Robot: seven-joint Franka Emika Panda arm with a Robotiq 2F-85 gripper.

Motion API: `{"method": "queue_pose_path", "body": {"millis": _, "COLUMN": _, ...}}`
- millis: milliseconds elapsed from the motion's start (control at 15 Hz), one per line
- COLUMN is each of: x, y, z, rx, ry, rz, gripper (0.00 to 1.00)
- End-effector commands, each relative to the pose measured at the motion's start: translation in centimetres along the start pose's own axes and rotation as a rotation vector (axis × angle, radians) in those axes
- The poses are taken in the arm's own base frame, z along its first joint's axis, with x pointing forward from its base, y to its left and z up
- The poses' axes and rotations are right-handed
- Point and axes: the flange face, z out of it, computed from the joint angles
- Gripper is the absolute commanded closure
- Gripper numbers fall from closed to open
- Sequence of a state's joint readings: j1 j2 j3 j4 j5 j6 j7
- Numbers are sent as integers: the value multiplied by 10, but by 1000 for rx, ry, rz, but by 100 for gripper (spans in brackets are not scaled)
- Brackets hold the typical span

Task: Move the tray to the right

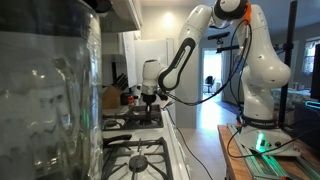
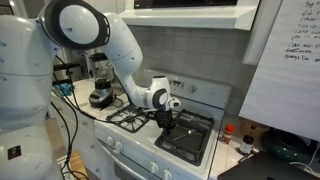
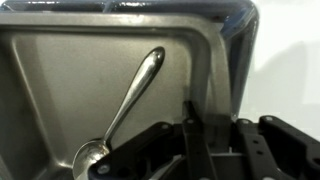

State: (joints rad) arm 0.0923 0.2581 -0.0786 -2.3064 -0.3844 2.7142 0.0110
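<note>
The tray lies flat on the black stove grate, with the tray's rim just inside the grate's outer bar, so it is now time for my gripper to release the tray.
In the wrist view the tray is a grey metal pan with a shallow rim, and a metal spoon lies in it. My gripper straddles the tray's right rim, one finger inside and one outside, and looks shut on it. In both exterior views the gripper is low over the stove top. In the first the tray shows only as a dark shape under the gripper; in the second it is clearly seen with the spoon in it.
Black stove grates cover the burners. A large glass jar fills the foreground. A blender stands on the counter beside the stove. Small bottles and a paper sheet are beyond the stove.
</note>
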Motion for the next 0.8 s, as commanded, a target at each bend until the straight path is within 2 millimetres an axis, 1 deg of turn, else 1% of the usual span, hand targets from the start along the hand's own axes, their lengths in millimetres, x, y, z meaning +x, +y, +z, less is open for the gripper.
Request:
{"method": "queue_pose_path", "body": {"millis": 0, "x": 4, "y": 4, "z": 2, "rx": -18, "ry": 20, "rz": -24, "gripper": 74}}
{"method": "queue_pose_path", "body": {"millis": 67, "x": 5, "y": 4, "z": 2, "rx": -19, "ry": 21, "rz": -23, "gripper": 67}}
{"method": "queue_pose_path", "body": {"millis": 133, "x": 6, "y": 4, "z": 1, "rx": -21, "ry": 23, "rz": -21, "gripper": 65}}
{"method": "queue_pose_path", "body": {"millis": 267, "x": 8, "y": 5, "z": 1, "rx": -23, "ry": 25, "rz": -22, "gripper": 52}}
{"method": "queue_pose_path", "body": {"millis": 533, "x": 11, "y": 6, "z": -3, "rx": -28, "ry": 30, "rz": -21, "gripper": 24}}
{"method": "queue_pose_path", "body": {"millis": 733, "x": 17, "y": 6, "z": -16, "rx": -46, "ry": 46, "rz": -3, "gripper": 2}}
